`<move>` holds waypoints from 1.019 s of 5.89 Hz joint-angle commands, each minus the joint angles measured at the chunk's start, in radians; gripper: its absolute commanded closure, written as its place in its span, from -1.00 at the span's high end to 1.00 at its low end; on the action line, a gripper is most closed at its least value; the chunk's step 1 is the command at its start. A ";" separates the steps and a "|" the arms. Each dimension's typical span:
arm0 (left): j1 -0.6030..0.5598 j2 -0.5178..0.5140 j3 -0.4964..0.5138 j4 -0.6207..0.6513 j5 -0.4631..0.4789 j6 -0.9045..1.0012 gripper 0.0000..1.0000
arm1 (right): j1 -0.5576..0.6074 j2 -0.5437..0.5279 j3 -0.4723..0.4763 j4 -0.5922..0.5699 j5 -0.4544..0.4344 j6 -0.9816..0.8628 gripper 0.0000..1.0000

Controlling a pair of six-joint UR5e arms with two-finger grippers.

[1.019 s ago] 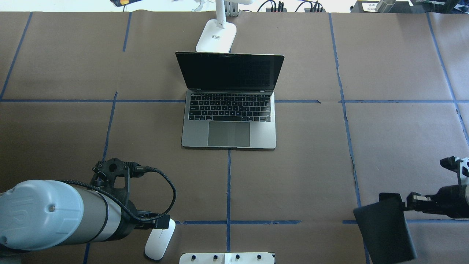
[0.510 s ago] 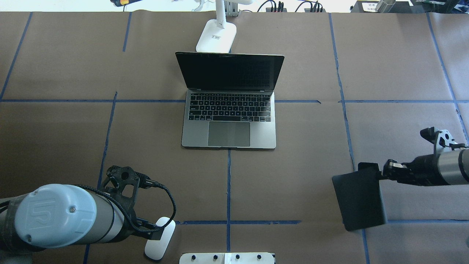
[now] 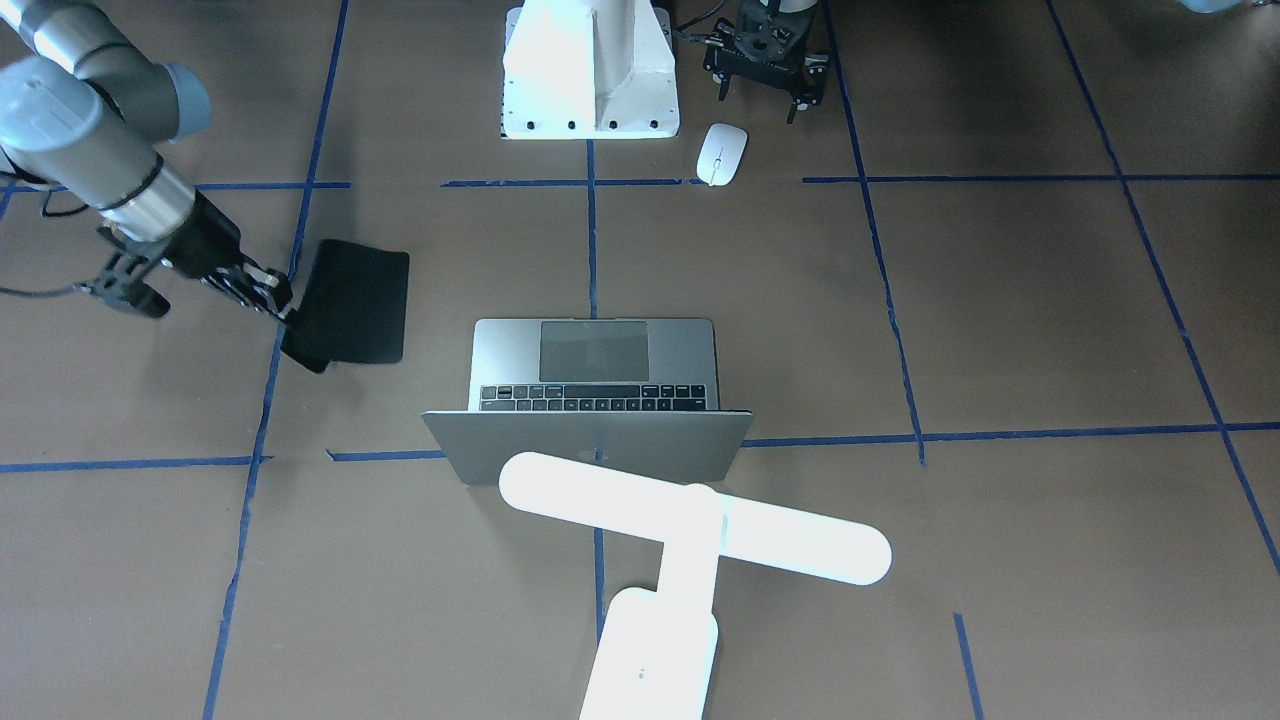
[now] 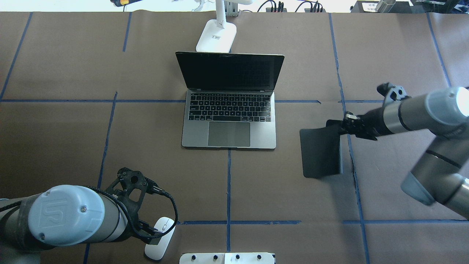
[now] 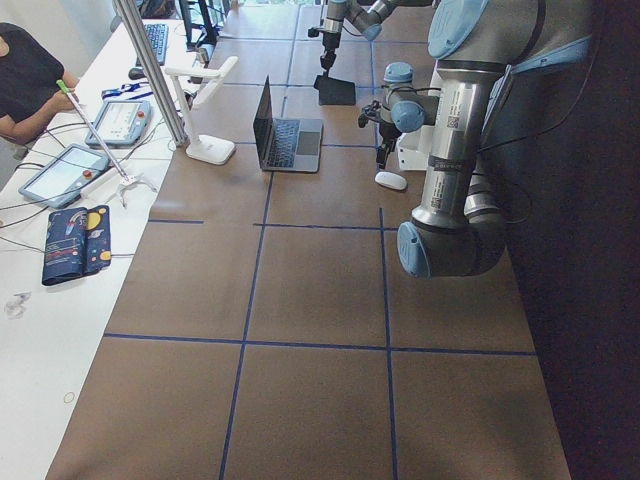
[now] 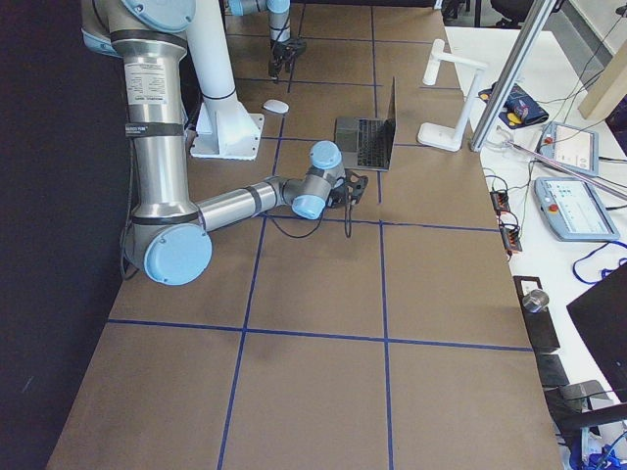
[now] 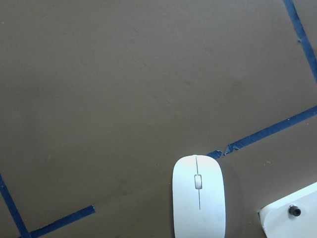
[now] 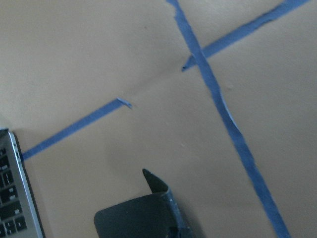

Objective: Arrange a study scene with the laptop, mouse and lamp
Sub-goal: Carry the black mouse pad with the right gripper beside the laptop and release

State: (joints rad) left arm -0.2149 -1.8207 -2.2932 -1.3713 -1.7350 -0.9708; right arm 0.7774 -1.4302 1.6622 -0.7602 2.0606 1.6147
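The right gripper should keep hold of the black mouse pad until the robot moves the pad about 10 cm outward and toward the laptop, and about 1 cm down, to the place beside the laptop's keyboard, because the pad still hangs short of that place.
The grey laptop (image 4: pixel 229 124) stands open at the table's middle, its screen dark. Behind it is the white lamp (image 3: pixel 690 515), whose base (image 4: pixel 216 36) sits at the far edge. The white mouse (image 4: pixel 159 240) lies flat on the brown paper near the robot's base, and it fills the lower part of the left wrist view (image 7: pixel 198 198). My left gripper (image 3: pixel 760 100) hovers just beside the mouse, open and apart from it. My right gripper (image 4: pixel 346 124) is shut on one edge of a black mouse pad (image 4: pixel 320 152), which hangs tilted to the right of the laptop.
The white bolted robot pedestal (image 3: pixel 590 70) stands beside the mouse. Blue tape lines cross the brown paper. Beyond the lamp a metal post (image 5: pixel 150 70) rises, and a side desk with tablets has a person (image 5: pixel 25 80) sitting at it.
My right arm has carried the mouse pad forward and inward, from the near right corner to just right of the laptop. The left arm has lowered a little beside the mouse.
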 commanded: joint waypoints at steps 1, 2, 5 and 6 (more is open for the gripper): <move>0.002 0.000 0.000 0.000 0.000 -0.006 1.00 | 0.054 0.201 -0.202 -0.008 0.032 -0.015 -1.00; 0.005 0.000 0.001 0.000 0.002 -0.008 1.00 | 0.074 0.247 -0.238 -0.010 0.038 -0.015 -1.00; 0.028 0.001 0.046 -0.006 0.006 0.012 1.00 | 0.075 0.278 -0.263 -0.005 0.041 -0.015 0.96; 0.044 0.000 0.095 -0.075 0.006 0.020 1.00 | 0.097 0.275 -0.260 -0.005 0.065 -0.015 1.00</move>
State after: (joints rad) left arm -0.1867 -1.8207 -2.2365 -1.3978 -1.7299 -0.9598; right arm 0.8590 -1.1541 1.3996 -0.7660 2.1085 1.5996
